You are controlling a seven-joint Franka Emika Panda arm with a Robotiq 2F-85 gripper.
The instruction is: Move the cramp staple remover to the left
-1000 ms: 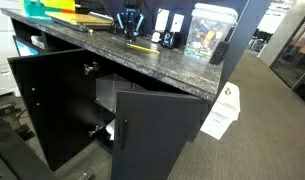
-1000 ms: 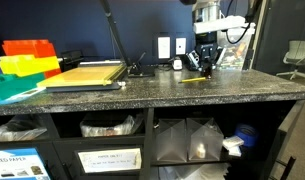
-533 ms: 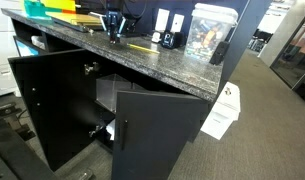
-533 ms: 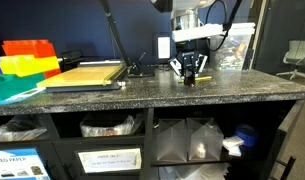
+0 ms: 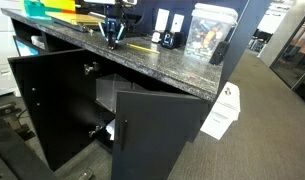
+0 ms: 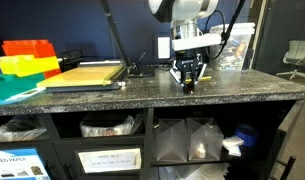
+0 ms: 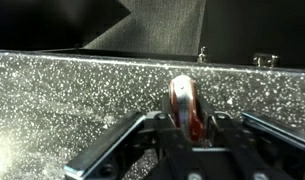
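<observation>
My gripper is ready to release the cramp staple remover. The cramp staple remover is above flat granite, inside the counter's front edge, so it would rest on the counter.
The cramp staple remover (image 7: 185, 108) is a small reddish-brown and silver claw. In the wrist view it sits clamped between my gripper's (image 7: 184, 125) two fingers, above the speckled granite counter (image 7: 62, 110). In both exterior views my gripper (image 5: 114, 36) (image 6: 188, 80) hangs low over the counter (image 5: 142, 60) (image 6: 112, 95), near its front edge. The remover shows in those views as a small reddish-brown thing between the fingertips.
A clear box (image 5: 205, 30) stands at one end of the counter. A small black-and-blue gadget (image 5: 169, 40) and a yellow pencil (image 5: 139, 46) lie near the wall. Coloured trays (image 6: 22, 62) and a paper cutter (image 6: 84, 73) fill the far end. Cabinet doors (image 5: 152, 130) stand open below.
My gripper has carried the staple remover along the counter away from the clear box, towards the paper cutter, and has come lower and closer to the front edge.
</observation>
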